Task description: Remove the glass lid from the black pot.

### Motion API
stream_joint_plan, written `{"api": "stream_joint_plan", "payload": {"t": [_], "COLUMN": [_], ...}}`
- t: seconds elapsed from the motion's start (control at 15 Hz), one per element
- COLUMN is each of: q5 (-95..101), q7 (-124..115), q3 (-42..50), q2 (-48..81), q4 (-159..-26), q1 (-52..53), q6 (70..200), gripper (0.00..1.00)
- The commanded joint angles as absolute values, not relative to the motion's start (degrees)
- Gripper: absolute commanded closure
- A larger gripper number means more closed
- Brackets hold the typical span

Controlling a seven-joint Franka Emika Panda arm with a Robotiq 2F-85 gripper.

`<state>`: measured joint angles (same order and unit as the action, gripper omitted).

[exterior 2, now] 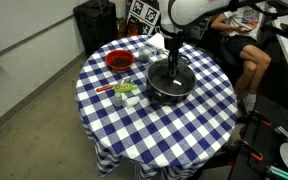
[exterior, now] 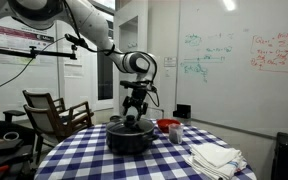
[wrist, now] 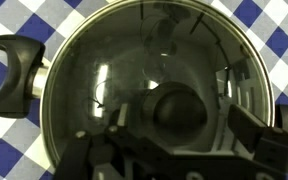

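Note:
The knob lies between my open fingertips, one on either side, so it is time to close. Closing now would catch the black knob (exterior: pixel 131 120).
The black pot (exterior: pixel 131 140) (exterior 2: pixel 170 92) stands on the checked table in both exterior views. The glass lid (exterior: pixel 131 125) (exterior 2: pixel 170 78) (wrist: pixel 124 60) sits on it. In the wrist view the lid fills the frame, with its black knob (wrist: pixel 179 110) at centre and one pot handle (wrist: pixel 9 75) at the left. My gripper (exterior: pixel 134 115) (exterior 2: pixel 173 65) (wrist: pixel 181 128) hangs straight down over the lid's centre. Its fingers stand on either side of the knob with gaps showing, so it is open around the knob.
A red bowl (exterior: pixel 168 125) (exterior 2: pixel 119 61) sits beside the pot. White folded cloths (exterior: pixel 216 157) lie near the table edge. Small items (exterior 2: pixel 125 93) lie on the blue-and-white checked round table (exterior 2: pixel 184 130). A wooden chair (exterior: pixel 54 112) and a seated person (exterior 2: pixel 239 45) are nearby.

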<state>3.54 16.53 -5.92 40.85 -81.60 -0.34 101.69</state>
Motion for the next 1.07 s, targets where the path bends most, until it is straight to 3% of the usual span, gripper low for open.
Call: {"api": "stream_joint_plan", "payload": {"t": [0.0,0.27,0.47,1.0], "q5": [1.92,2.01,1.85,3.08], "q7": [17.76,17.64,17.49,17.42], "q3": [-5.90,-5.81,-5.85,-4.39], "q2": [42.80,43.05,42.64,29.25], "q4": [-78.08,-77.07,-76.59,-85.07], "q1": [-0.59,-0.61,-0.55,-2.20], "q6": [98.98,97.89,96.73,104.80], "gripper": [0.34,0.65,0.74,0.75]}}
